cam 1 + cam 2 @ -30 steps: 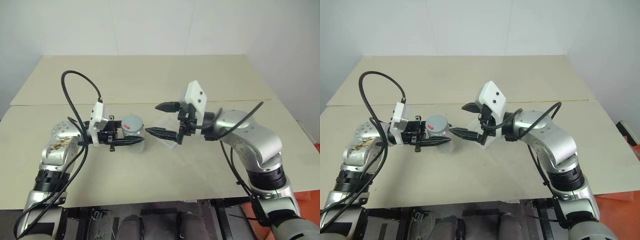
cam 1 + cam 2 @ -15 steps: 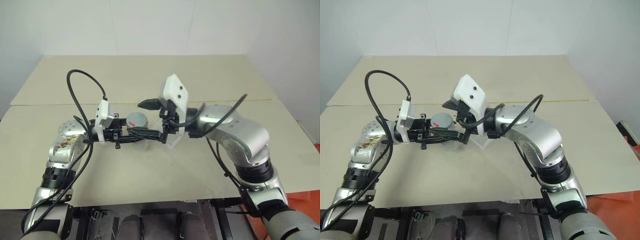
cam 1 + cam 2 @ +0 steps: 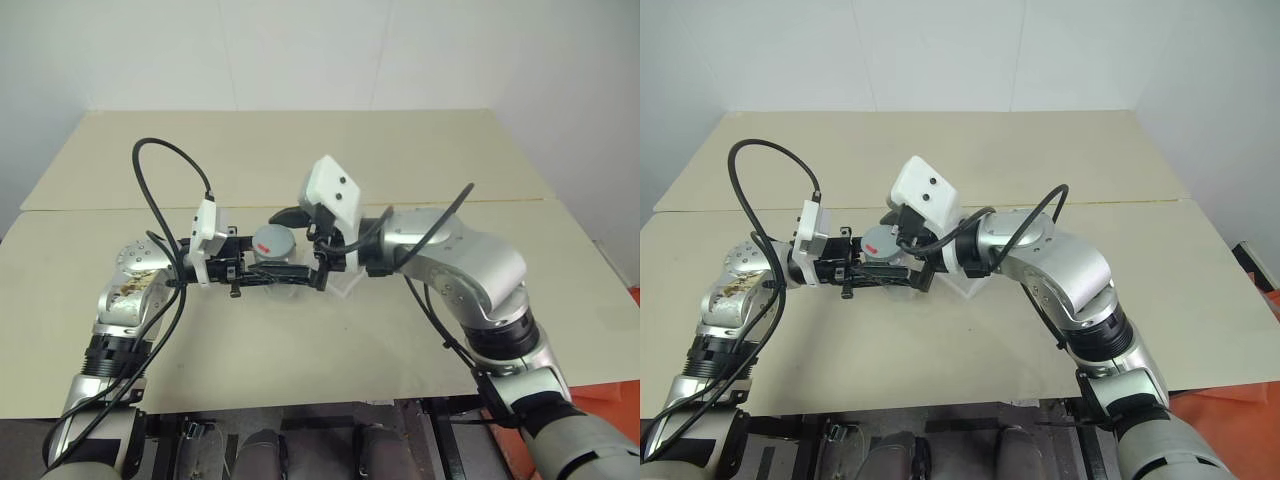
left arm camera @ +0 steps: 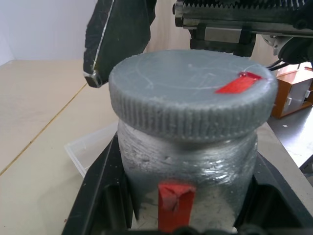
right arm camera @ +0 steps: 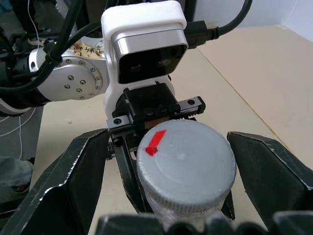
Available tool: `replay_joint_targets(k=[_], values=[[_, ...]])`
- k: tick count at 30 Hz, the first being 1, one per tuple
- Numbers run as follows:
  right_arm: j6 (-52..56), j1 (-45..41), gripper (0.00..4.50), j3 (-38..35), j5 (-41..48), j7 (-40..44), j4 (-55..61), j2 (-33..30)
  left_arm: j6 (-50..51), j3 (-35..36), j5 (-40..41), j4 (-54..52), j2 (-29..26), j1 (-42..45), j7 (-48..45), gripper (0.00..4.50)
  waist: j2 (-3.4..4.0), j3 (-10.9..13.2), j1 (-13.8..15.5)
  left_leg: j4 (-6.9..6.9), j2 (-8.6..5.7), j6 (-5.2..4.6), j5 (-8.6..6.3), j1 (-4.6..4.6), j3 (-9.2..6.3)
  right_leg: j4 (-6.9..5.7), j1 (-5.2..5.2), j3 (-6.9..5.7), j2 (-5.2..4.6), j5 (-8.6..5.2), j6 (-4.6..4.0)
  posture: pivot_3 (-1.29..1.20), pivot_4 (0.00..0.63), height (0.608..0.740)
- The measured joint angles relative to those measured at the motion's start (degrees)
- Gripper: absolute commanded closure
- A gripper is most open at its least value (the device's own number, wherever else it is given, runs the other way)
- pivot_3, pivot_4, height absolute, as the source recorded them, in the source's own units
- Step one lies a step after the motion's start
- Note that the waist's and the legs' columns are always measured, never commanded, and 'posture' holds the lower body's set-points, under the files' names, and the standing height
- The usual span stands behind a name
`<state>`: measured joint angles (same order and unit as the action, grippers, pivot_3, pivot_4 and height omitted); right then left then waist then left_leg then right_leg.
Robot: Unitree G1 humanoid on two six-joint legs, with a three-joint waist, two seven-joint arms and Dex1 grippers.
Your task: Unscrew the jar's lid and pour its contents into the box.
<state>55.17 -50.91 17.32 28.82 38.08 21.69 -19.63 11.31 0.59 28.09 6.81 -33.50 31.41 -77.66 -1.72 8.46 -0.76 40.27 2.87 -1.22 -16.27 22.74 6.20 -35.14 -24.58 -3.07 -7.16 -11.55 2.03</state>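
Note:
My right gripper's black fingers are beside the grey lid's ribbed rim [image 3: 274, 245] [image 5: 188, 203], so it is now time for my right gripper to close on it.
The silvery-grey jar [image 4: 188, 169], with a red stripe on its side, is held upright above the table, and my left gripper [image 3: 282, 272] is shut on its body. Its ribbed grey lid [image 5: 186, 164] with a red mark sits on top. My right gripper [image 3: 284, 245] is open; its two black fingers [image 5: 73, 181] stand on either side of the lid with a gap on one side. The clear shallow box [image 3: 347, 281] lies on the table just beyond the jar, under my right wrist. The contents are hidden inside the jar.
The beige table [image 3: 300, 340] spreads all around, with a seam [image 3: 120, 208] running across it behind my arms. A black cable [image 3: 160, 190] loops above my left forearm. White walls stand behind the table.
My right gripper has swung left, still open, until its fingers bracket the lid. My left gripper has kept its hold on the jar.

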Motion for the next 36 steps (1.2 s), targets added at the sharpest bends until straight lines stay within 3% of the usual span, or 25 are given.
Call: replay_joint_targets(k=[10, 13, 17, 32, 36], values=[[0.0, 0.0, 0.04, 0.0, -0.5, -0.7, -0.2, 0.5, 0.0, 0.0, 0.0, 0.0, 0.0, -0.2, 0.0, 2.47, 0.00, 0.0, 0.0, 0.00, 0.00, 0.00, 0.00, 0.00, 0.00, 0.00, 0.00, 0.00, 0.00, 0.00, 0.00, 0.00, 0.150, 0.740], [0.0, 0.0, 0.58, 0.0, -0.5, -0.7, -0.2, 0.4, 0.0, 0.0, 0.0, 0.0, 0.0, -0.2, 0.0, 2.47, 0.00, 0.0, 0.0, 0.00, 0.00, 0.00, 0.00, 0.00, 0.00, 0.00, 0.00, 0.00, 0.00, 0.00, 0.00, 0.00, 0.150, 0.740], [0.0, 0.0, 1.78, 0.0, -0.6, -0.8, -0.5, 0.4, 0.0, 0.0, 0.0, 0.0, -0.1, -0.2, -0.1, 2.47, 0.00, 0.0, 0.0, 0.00, 0.00, 0.00, 0.00, 0.00, 0.00, 0.00, 0.00, 0.00, 0.00, 0.00, 0.00, 0.00, 0.150, 0.740], [0.2, -0.2, 1.78, -0.8, 0.9, -0.8, -2.0, 1.2, 0.0, 0.1, 0.2, -1.6, -0.9, -2.1, 0.1, 2.47, 0.00, 0.0, 0.0, 0.00, 0.00, 0.00, 0.00, 0.00, 0.00, 0.01, 0.00, 0.00, 0.00, 0.00, 0.00, 0.00, 0.150, 0.740], [-0.4, -2.7, 1.78, -5.9, 1.2, -1.2, -2.1, 0.2, 0.2, 0.0, 0.1, -1.6, -1.2, -5.9, 0.0, 2.47, 0.00, 0.0, 0.0, 0.00, 0.02, 0.00, 0.00, 0.00, 0.00, 0.00, 0.00, -0.01, 0.00, 0.00, 0.00, 0.00, 0.150, 0.740]])
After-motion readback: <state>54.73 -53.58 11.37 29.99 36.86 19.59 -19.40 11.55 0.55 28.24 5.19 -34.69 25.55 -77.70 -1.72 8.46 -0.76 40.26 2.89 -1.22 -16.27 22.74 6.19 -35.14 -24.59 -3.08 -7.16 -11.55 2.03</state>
